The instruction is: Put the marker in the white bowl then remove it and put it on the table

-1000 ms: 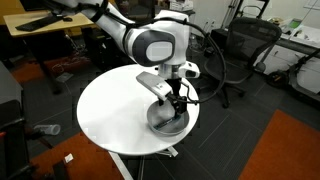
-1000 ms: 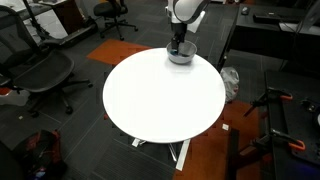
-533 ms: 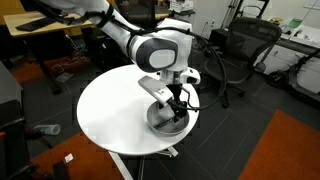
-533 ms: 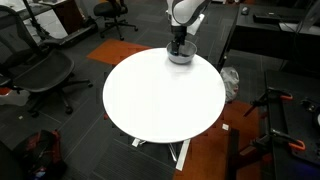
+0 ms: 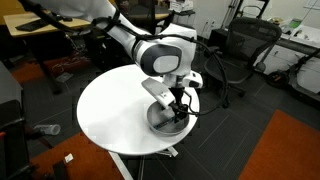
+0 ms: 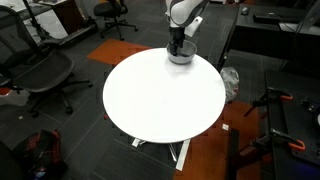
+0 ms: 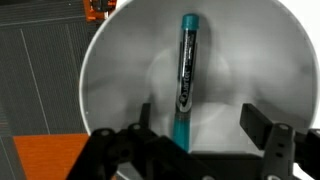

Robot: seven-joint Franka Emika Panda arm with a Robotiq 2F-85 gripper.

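Observation:
The marker's near end (image 7: 182, 120) runs back past my fingers in the wrist view, in their gap, so it is time to close on it now.
The teal marker (image 7: 185, 70) with a dark barrel lies flat inside the white bowl (image 7: 110, 70), seen from straight above in the wrist view. My gripper (image 7: 205, 125) hangs just over the bowl, open, with a finger on each side of the marker's near end and touching nothing. In both exterior views the gripper (image 5: 177, 107) (image 6: 177, 45) sits low over the bowl (image 5: 157, 123) (image 6: 184, 58) at the edge of the round white table (image 5: 110, 105) (image 6: 160, 100). The marker shows as a dark stick in the first.
Black office chairs (image 6: 35, 70) (image 5: 245, 45) stand around the table. A light-wood desk (image 5: 40, 25) is behind it. An orange carpet patch (image 5: 285, 150) lies on the dark floor.
The arm's wrist has shifted slightly over the bowl. The gripper stays low over the bowl.

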